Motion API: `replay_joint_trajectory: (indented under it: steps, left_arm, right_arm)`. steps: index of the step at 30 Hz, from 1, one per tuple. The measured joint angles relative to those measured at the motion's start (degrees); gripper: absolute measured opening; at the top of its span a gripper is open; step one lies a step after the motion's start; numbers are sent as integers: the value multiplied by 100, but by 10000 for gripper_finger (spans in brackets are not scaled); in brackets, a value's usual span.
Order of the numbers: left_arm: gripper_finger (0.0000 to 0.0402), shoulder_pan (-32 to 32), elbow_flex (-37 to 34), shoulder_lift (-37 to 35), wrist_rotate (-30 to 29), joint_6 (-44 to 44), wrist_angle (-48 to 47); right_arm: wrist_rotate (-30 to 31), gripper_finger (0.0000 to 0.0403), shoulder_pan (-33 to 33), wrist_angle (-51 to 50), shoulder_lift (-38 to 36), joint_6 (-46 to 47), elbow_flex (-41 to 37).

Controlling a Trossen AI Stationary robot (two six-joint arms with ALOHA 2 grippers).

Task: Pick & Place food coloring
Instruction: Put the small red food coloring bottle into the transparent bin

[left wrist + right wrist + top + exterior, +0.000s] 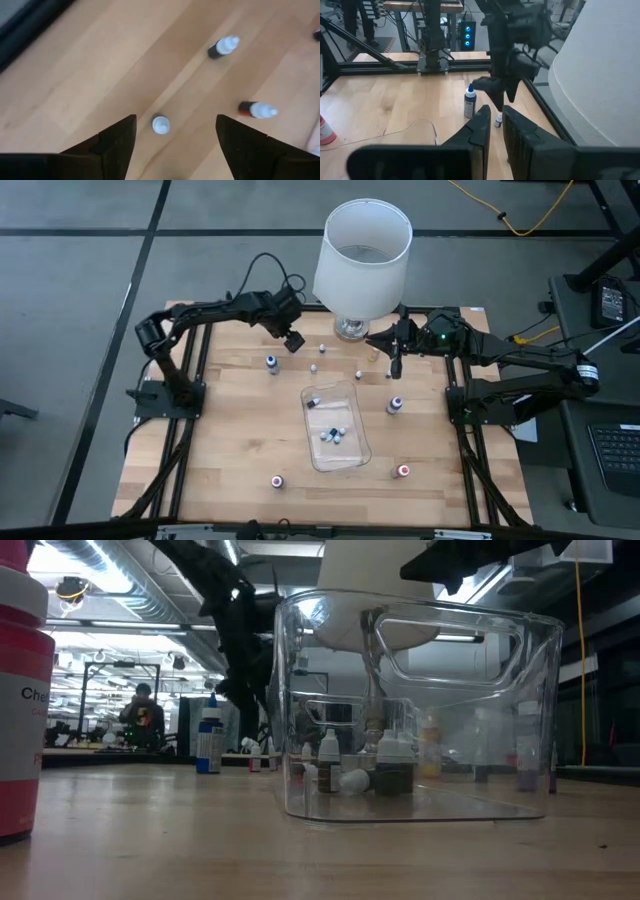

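Observation:
My left gripper's fingers are still high above the white cap [161, 125] in the left wrist view, so it is too early to close. It lowers first, then closes on the bottle.
Small food coloring bottles stand or lie scattered on the wooden table [230, 440]. Several more lie in the clear tray [350, 452] at the middle. My left gripper [297, 343] hangs open at the far left of centre, tipped down over a white-capped bottle [160, 124]. That bottle stands upright on its base between the fingers [117, 145], and they do not touch it. Two more bottles [223, 46] [256, 109] stand upright beyond it. My right gripper [395, 366] waits above the table beside the lamp, its fingers [481, 131] nearly together with nothing between them.
A large white lamp [360, 258] stands at the far edge between the arms. A blue-capped bottle [271, 362] stands just left of my left gripper. Red-capped bottles [277, 480] [403, 471] stand near the front edge. A person [143, 715] shows far off in the room.

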Motion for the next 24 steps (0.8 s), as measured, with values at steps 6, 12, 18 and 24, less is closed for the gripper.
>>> replay_joint_trajectory:
  steps: [6,12,18,24]
  left_arm:
    - [265,-61,0,358,-292,-39,-109]
    - [257,-57,0,602,-322,-42,-78]
    - [244,-85,0,837,-292,-42,-129]
    - [205,-94,0,840,-347,-50,-36]
  right_arm:
    - [0,53,0,0,0,-16,0]
    - [-2,53,0,-5,0,-20,0]
    - [-7,53,0,-7,-2,10,0]
    - [-9,53,0,-9,-2,21,2]
